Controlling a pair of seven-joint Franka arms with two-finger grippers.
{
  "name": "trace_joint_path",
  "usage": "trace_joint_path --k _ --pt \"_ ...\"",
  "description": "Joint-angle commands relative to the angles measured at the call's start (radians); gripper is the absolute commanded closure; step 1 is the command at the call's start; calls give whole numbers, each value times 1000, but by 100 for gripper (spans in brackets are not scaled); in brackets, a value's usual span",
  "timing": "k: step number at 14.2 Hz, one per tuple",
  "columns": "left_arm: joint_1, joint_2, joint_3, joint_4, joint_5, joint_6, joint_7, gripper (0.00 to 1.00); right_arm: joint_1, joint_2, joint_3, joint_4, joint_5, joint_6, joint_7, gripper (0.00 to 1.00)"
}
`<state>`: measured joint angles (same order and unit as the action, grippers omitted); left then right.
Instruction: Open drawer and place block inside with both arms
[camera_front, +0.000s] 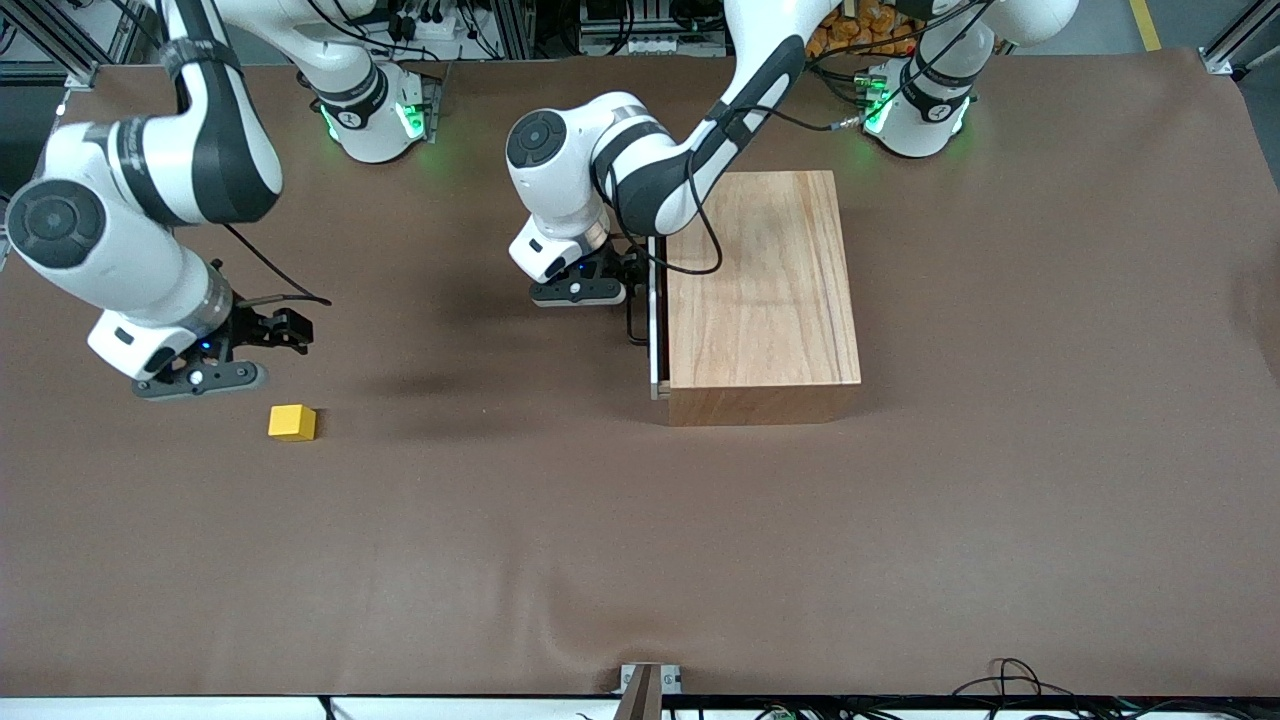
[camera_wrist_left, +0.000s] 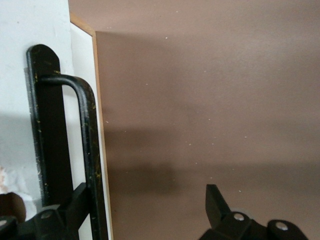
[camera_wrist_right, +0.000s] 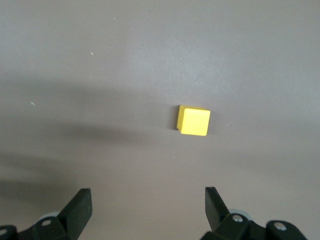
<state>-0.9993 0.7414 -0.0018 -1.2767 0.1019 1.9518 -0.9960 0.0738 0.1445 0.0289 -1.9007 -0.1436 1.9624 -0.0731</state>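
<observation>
I will place the yellow block inside the drawer (camera_front: 656, 324), so I will grab the block by its two opposite sides with my right gripper.
The wooden box (camera_front: 762, 290) lies mid-table, and the drawer's white-edged front panel (camera_front: 657, 320) sits against its side that faces the right arm's end. The panel's black wire handle (camera_front: 634, 315) (camera_wrist_left: 86, 145) stands between the fingers of my open left gripper (camera_front: 640, 275) (camera_wrist_left: 145, 207). One finger (camera_wrist_left: 70, 212) is tucked by the panel, and the other (camera_wrist_left: 216, 202) hangs over bare table. The yellow block (camera_front: 292, 422) (camera_wrist_right: 194, 121) rests on the table toward the right arm's end. My right gripper (camera_front: 303, 334) (camera_wrist_right: 147, 205) hovers open just short of the block and holds nothing.
A brown cloth (camera_front: 640, 540) covers the table, with wide free room nearer the front camera. A small metal bracket (camera_front: 649, 682) and loose cables (camera_front: 1010, 680) sit at the front edge. The left arm's cable (camera_front: 705, 235) drapes over the box top.
</observation>
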Motion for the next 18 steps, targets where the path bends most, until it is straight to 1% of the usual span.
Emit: trace_joint_path --k 1,3,4,6,9,12,16,18 --pt "-7 12 -6 20 5 38 -9 0 -37 88 6 68 -39 9 -60 0" --pt "-7 13 -12 20 5 61 -10 0 -74 148 6 68 -33 82 -57 0" --pt "-7 15 -14 19 4 64 -9 0 -95 179 8 69 -12 108 -47 0" --pt "-12 22 -15 20 4 68 -10 0 -124 233 6 71 59 160 -47 0" --pt "-16 29 -17 22 4 90 -13 0 -153 312 5 71 56 277 -62 0" --pt "-16 29 -18 22 4 118 -15 0 -163 380 5 68 53 346 -82 0" --pt "-22 32 -20 30 2 136 -13 0 -183 423 6 60 58 389 -96 0" --pt "-28 35 -20 30 2 147 -12 0 -193 423 9 37 64 388 -96 0"
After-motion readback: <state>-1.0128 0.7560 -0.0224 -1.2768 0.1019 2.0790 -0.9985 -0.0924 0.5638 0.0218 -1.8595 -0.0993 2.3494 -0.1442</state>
